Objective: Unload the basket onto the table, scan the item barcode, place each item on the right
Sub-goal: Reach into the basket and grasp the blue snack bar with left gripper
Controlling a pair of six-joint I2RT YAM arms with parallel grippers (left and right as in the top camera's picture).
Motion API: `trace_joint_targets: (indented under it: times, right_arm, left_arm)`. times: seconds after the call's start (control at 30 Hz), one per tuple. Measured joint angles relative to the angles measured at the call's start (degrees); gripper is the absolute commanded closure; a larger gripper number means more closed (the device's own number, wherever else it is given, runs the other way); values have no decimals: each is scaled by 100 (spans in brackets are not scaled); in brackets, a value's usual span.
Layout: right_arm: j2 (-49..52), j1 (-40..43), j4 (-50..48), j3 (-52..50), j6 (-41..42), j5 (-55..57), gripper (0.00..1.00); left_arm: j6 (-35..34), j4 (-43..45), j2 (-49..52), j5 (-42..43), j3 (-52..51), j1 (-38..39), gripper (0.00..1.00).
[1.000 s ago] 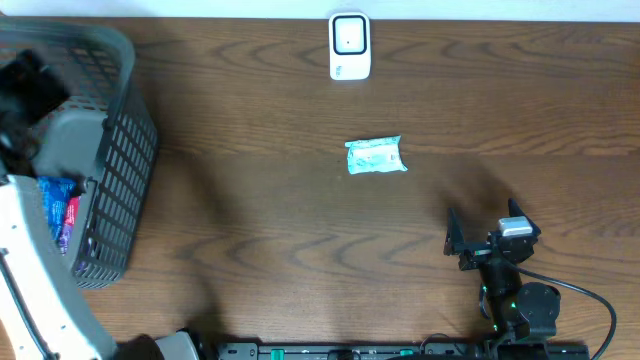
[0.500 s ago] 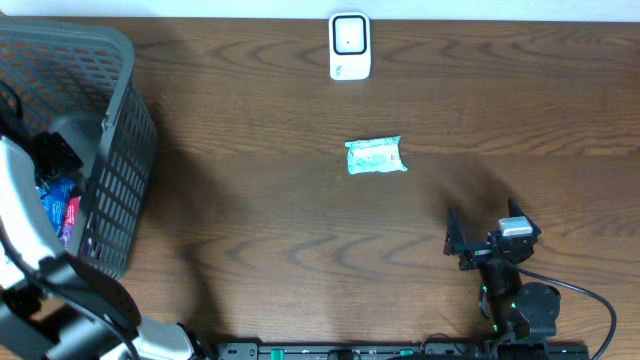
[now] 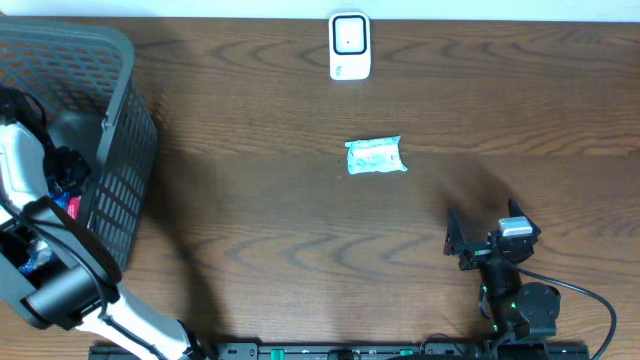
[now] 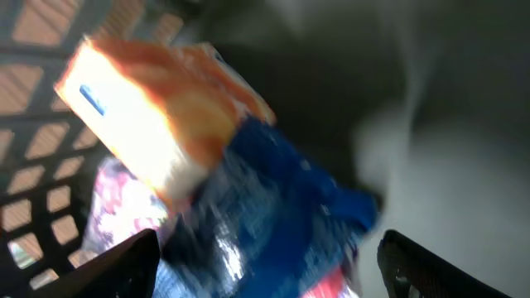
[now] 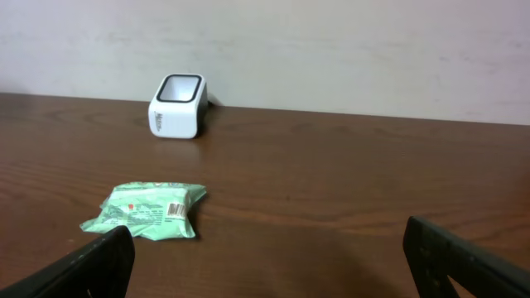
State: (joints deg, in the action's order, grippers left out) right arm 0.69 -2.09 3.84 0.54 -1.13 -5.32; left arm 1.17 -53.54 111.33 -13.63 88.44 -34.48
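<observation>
Next, my left gripper grabs the crinkled blue packet near its exposed end (image 3: 63, 200) (image 4: 270, 225), and the rest stays uncovered for scanning its barcode.
My left gripper (image 4: 265, 280) hangs open inside the grey basket (image 3: 120, 150), right over a crinkled blue packet (image 4: 281, 194). An orange-and-white box (image 4: 157, 108) lies beside that packet, with a pink printed packet (image 4: 116, 199) under it. From overhead the left gripper (image 3: 62, 170) is low in the basket. A green packet (image 3: 375, 157) lies mid-table with its barcode (image 5: 174, 210) facing up. The white barcode scanner (image 3: 349, 46) stands at the far edge. My right gripper (image 3: 485, 245) rests open near the front right, pointing at the green packet (image 5: 147, 210) and the scanner (image 5: 176, 105).
The basket's mesh wall (image 4: 41, 157) rises close on the left of my left fingers (image 4: 124, 265). A pale wall (image 5: 331, 50) runs behind the table's far edge. The left arm's white link (image 3: 20, 160) crosses the basket rim.
The left arm has swung and dropped deeper into the basket, towards the blue packet. The right arm and the green packet have stayed put.
</observation>
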Motion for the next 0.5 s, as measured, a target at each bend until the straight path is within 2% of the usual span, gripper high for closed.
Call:
trace_joint_targets:
  times: [0.13,0.17,0.2,0.27,0.4,0.43,0.47,0.5]
  right_arm:
    - [0,-2,2,2,0,0,1]
    - [0,0,0,2,0,0,1]
    - [0,-2,2,2,0,0,1]
    - [0,0,2,2,0,0,1]
    - [0,-2,2,2,0,0,1]
    - [0,0,0,2,0,-2,1]
    - [0,-2,2,2,0,0,1]
    - [0,-2,2,2,0,0,1]
  left_arm:
    - [-4,192,37,-146,0,-24,19]
    - [-4,232,37,-170,0,-26,25]
    - [-9,262,37,-177,0,-31,37]
    - [4,269,39,-177,0,-35,52]
    - [-9,275,37,-153,0,-39,61]
    - [-26,271,39,-151,0,-44,68]
    - [-28,260,37,-146,0,-48,86]
    - [-46,247,37,-149,0,-52,92]
